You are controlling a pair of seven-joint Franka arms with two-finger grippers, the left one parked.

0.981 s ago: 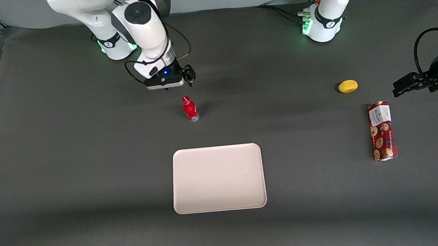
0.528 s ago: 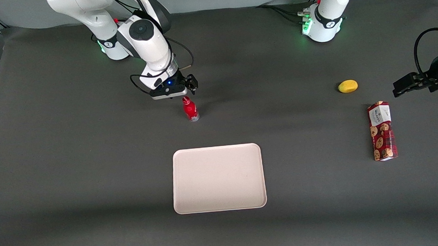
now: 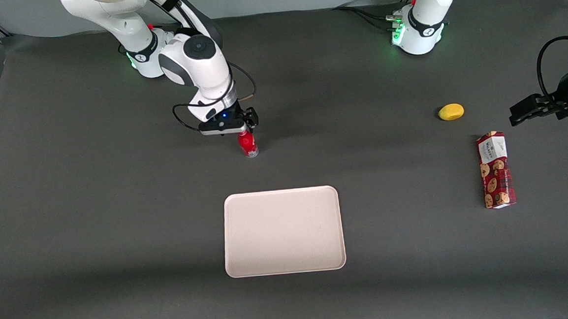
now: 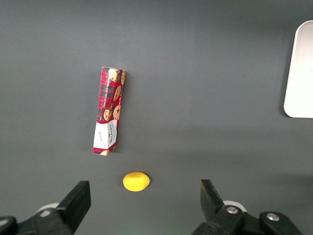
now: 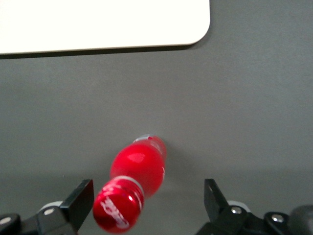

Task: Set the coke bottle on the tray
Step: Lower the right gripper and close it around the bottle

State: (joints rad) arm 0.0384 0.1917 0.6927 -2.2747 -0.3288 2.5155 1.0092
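Note:
The right gripper grabs the coke bottle by its capped top (image 5: 118, 205) next, to set the bottle on the tray (image 5: 100, 22).
The coke bottle (image 3: 248, 145) stands upright on the dark table, small and red with a silvery base; its red cap is covered by the gripper in the front view. My right gripper (image 3: 243, 130) hangs directly over its top, open. In the right wrist view the bottle (image 5: 137, 176) rises between the two black fingers (image 5: 78, 200), its cap close to one finger and a wide gap to the second finger; nothing is gripped. The cream-pink tray (image 3: 283, 231) lies flat, nearer the front camera than the bottle, and its corner (image 5: 146, 24) shows in the right wrist view.
A red patterned cookie box (image 3: 495, 170) and a yellow lemon-like object (image 3: 451, 112) lie toward the parked arm's end of the table; both also show in the left wrist view, box (image 4: 108, 110) and lemon (image 4: 136, 181). Cables hang at the working arm's wrist.
My right gripper has come down and toward the front camera, from well above the bottle to around its cap. The bottle and tray have not moved.

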